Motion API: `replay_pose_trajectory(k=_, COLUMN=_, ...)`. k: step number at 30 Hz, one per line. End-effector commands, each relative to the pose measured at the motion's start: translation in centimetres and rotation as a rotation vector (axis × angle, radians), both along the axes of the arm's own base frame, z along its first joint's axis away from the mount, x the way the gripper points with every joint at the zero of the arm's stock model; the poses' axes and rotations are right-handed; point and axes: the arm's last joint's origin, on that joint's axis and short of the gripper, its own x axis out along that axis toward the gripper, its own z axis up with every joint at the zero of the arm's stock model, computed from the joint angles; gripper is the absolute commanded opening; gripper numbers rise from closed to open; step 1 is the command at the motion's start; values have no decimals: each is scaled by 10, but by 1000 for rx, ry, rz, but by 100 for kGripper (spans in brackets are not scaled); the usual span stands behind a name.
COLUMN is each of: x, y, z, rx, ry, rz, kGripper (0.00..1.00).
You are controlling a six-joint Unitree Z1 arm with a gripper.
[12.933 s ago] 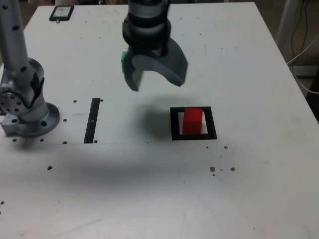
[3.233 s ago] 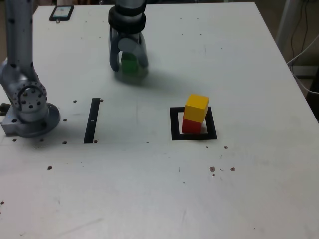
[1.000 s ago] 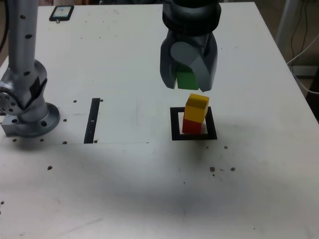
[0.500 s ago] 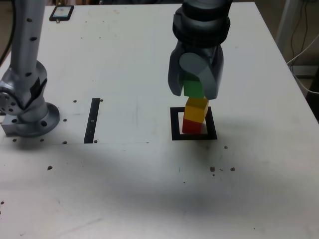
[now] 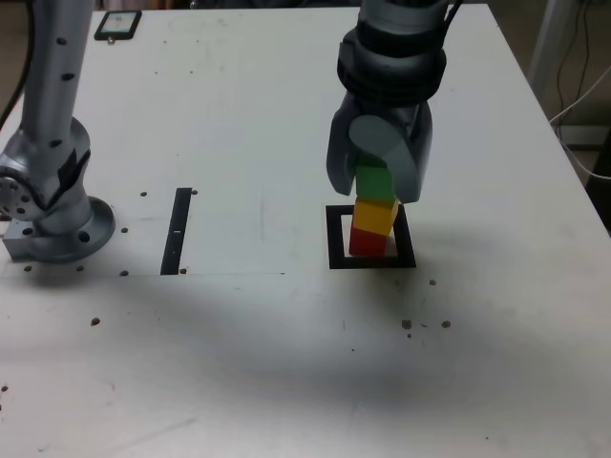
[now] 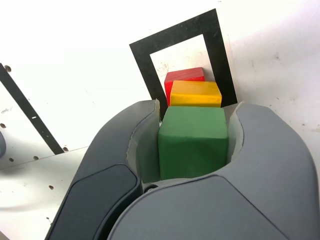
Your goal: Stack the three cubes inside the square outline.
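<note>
I should open my gripper, because the green cube's lower edge touches the yellow cube's top in the exterior view. The green cube would stay standing.
A red cube (image 5: 367,242) stands inside the square outline (image 5: 333,237), and a yellow cube (image 5: 374,215) sits on top of it, turned slightly askew. My gripper (image 5: 374,181) is shut on the green cube (image 5: 373,181), which it holds directly over the yellow one, at or just above its top face. In the wrist view the green cube (image 6: 193,142) is clamped between both grey fingers (image 6: 122,155). Beyond it there show the yellow cube (image 6: 195,93), the red cube (image 6: 184,75) and the square outline (image 6: 145,57).
The arm's grey base (image 5: 52,215) stands at the exterior view's left. A narrow black strip (image 5: 178,230) lies between the base and the outline. A dark phone-like object (image 5: 117,23) rests at the far left corner. Small holes and specks dot the white table (image 5: 286,363).
My gripper has come down and shifted slightly to the exterior view's right with the green cube, from above the stack to right over the yellow cube. The red cube has stayed put, and the yellow cube is still on top of it.
</note>
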Motion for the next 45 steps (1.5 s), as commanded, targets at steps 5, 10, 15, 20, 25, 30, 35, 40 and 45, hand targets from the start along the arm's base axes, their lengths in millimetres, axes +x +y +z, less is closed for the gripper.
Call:
replay_pose_trajectory(k=5, x=3, y=-1, z=-7, rx=-2, ry=13, rz=-2, kGripper=32)
replay_pose_trajectory(k=10, x=1, y=2, z=-9, rx=-10, ry=25, rz=1, kGripper=59)
replay_pose_trajectory(k=15, x=1, y=2, z=-8, rx=-21, ry=24, rz=-12, kGripper=77)
replay_pose_trajectory(k=20, x=1, y=3, z=-7, rx=-22, ry=22, rz=-17, kGripper=86)
replay_pose_trajectory(k=25, x=-2, y=3, z=-4, rx=-25, ry=14, rz=-17, kGripper=97)
replay_pose_trajectory(k=30, x=-11, y=5, z=9, rx=-26, ry=-17, rz=-11, kGripper=99)
replay_pose_trajectory(k=35, x=-25, y=8, z=24, rx=-31, ry=-51, rz=-8, kGripper=99)
replay_pose_trajectory(k=40, x=-48, y=12, z=43, rx=-41, ry=-78, rz=-8, kGripper=99)
replay_pose_trajectory(k=45, x=-78, y=19, z=52, rx=-20, ry=-60, rz=-3, kGripper=99)
